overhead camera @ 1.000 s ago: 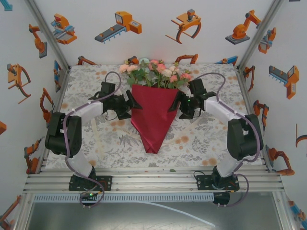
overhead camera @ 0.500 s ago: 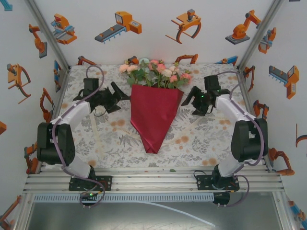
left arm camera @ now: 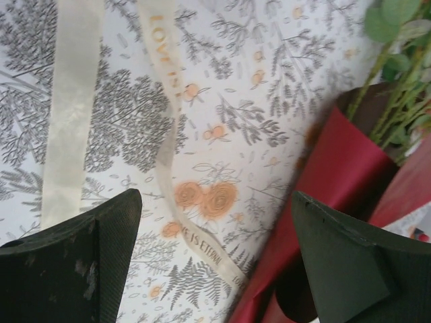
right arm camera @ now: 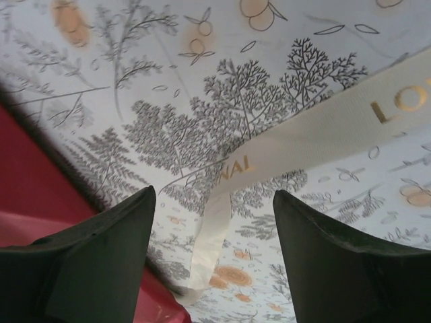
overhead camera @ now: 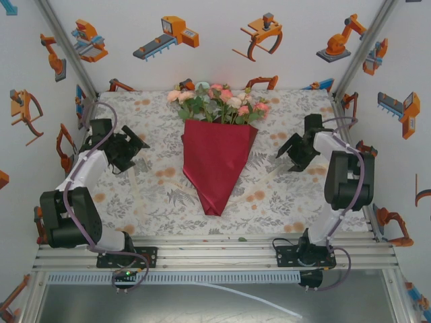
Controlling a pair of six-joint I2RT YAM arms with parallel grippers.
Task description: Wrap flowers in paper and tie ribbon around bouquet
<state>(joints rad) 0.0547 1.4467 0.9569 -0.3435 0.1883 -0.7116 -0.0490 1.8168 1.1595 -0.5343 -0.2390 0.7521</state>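
My right gripper should next take hold of the ribbon's flat part next to the paper point(overhead camera: 215, 161). Then it can cross over and tie the bouquet.
The bouquet lies in the middle of the table. Its dark red paper point(overhead camera: 215, 165) is folded into a cone with the tip toward me. The flowers point(overhead camera: 219, 101) stick out of its far end, pink, peach and cream. My left gripper point(overhead camera: 138, 151) stands open to the left of the cone, well apart from it. The right gripper point(overhead camera: 286, 160) stands open on the other side. In the left wrist view the cream ribbon point(left arm camera: 168, 134) with gold lettering runs under the paper point(left arm camera: 337, 168), below my open gripper point(left arm camera: 214, 202). The right wrist view shows the ribbon point(right arm camera: 316, 134) flat beneath the open gripper point(right arm camera: 214, 195), with the paper point(right arm camera: 34, 182) at left.
The patterned tablecloth point(overhead camera: 283, 195) covers the table. Walls with printed robot pictures close in the left, right and far sides, with slanted metal posts point(overhead camera: 67, 47) at the corners. A metal rail point(overhead camera: 215, 252) runs along the near edge.
Both arms have swung outward from the paper cone's sides toward the table's left and right edges. The cone and flowers have stayed in place.
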